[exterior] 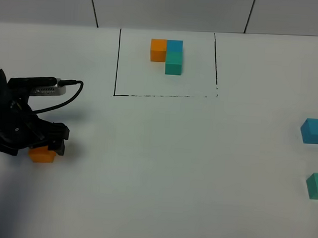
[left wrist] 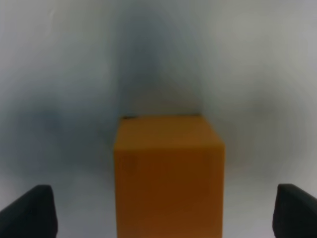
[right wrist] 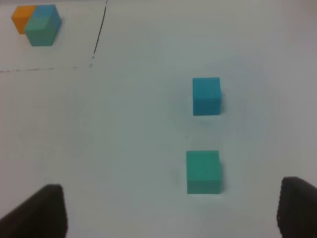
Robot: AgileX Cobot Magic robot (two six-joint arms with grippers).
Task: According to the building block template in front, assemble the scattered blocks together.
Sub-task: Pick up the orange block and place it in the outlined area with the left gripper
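I need to grab the orange cube (exterior: 42, 154) by its opposite sides with my left gripper next, to match the template (exterior: 167, 55) inside the black frame.
The template (exterior: 167, 55) is an L of orange, blue and teal-green cubes inside a thin black drawn frame at the back middle; it also shows in the right wrist view (right wrist: 37, 22). The loose orange cube (exterior: 42, 154) lies at the far left under my left gripper (exterior: 46, 148). In the left wrist view the orange cube (left wrist: 168, 173) stands between the wide-apart fingertips (left wrist: 32, 213), untouched. The loose blue cube (exterior: 314, 131) and teal-green cube (exterior: 317, 186) lie at the far right. My right gripper (right wrist: 173, 213) is open, hanging back from the teal-green cube (right wrist: 203, 171) and blue cube (right wrist: 206, 95).
The white table (exterior: 162, 167) carries the drawn black frame line (exterior: 117, 63). A black cable (exterior: 70, 90) loops from the left arm. The table's back edge meets a tiled wall (exterior: 170, 10).
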